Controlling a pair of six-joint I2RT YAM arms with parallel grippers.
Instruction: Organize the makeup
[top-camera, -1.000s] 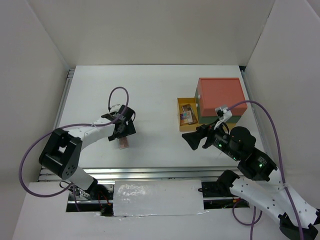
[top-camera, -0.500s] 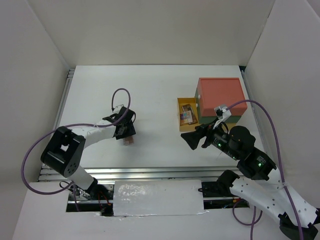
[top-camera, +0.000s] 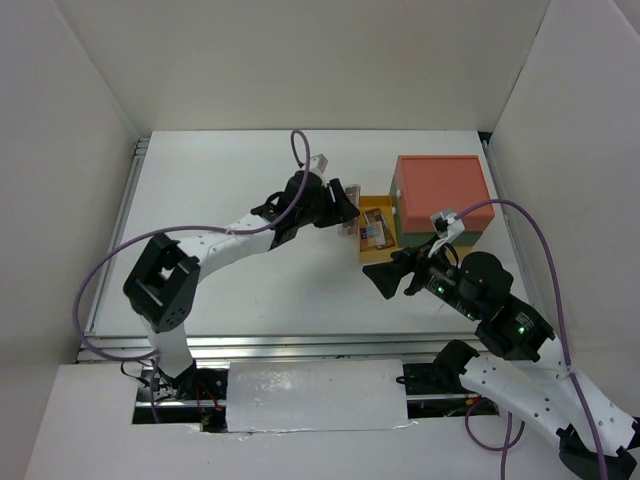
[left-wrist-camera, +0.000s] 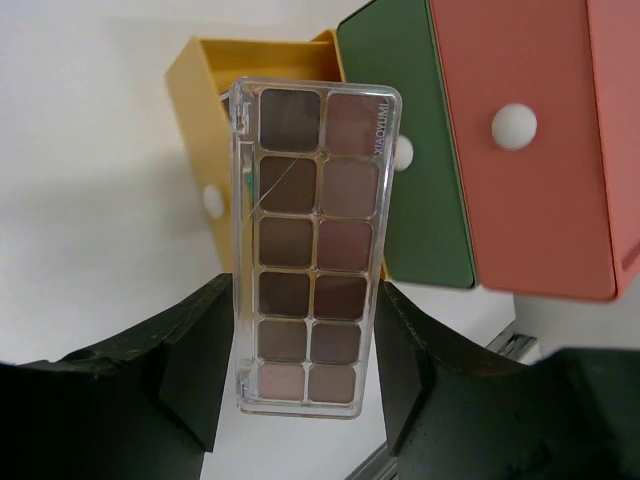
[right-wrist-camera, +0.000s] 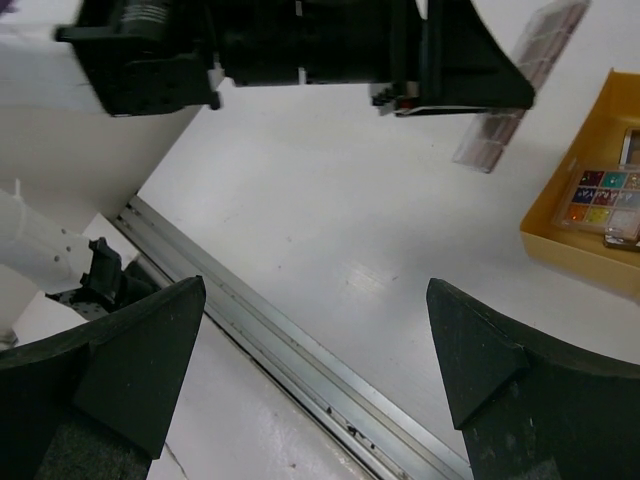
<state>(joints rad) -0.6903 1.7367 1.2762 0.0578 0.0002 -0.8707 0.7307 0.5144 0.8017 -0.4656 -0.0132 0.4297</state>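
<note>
The palette hangs beside the yellow drawer (left-wrist-camera: 195, 110) as seen from above and would miss the drawer if the robot's left gripper opened now, so that gripper should keep holding the palette and first move about 7 cm to the right and about 3 cm down, then let go.
My left gripper (left-wrist-camera: 305, 335) is shut on the lower end of a long clear eyeshadow palette (left-wrist-camera: 310, 240) with brown-pink pans. It holds the palette in the air just left of the open yellow drawer (left-wrist-camera: 195, 110). From above, the left gripper (top-camera: 343, 216) and the palette (top-camera: 349, 228) sit at the drawer's left rim (top-camera: 360, 230). Inside the drawer lie a small multicoloured palette (top-camera: 372, 236) and a brownish item (top-camera: 377, 215). My right gripper (top-camera: 381, 279) is open and empty, just in front of the drawer. In the right wrist view the right gripper (right-wrist-camera: 315, 300) hangs over bare table.
The drawer box has a red top (top-camera: 440, 185). Its green drawer (left-wrist-camera: 400, 150) and red drawer (left-wrist-camera: 530, 150) are closed, each with a white knob. A metal rail (right-wrist-camera: 290, 350) runs along the table's near edge. White walls enclose the table.
My left arm has lifted the long palette from the left-middle of the table and carried it right, up to the yellow drawer. The right arm has not moved.
</note>
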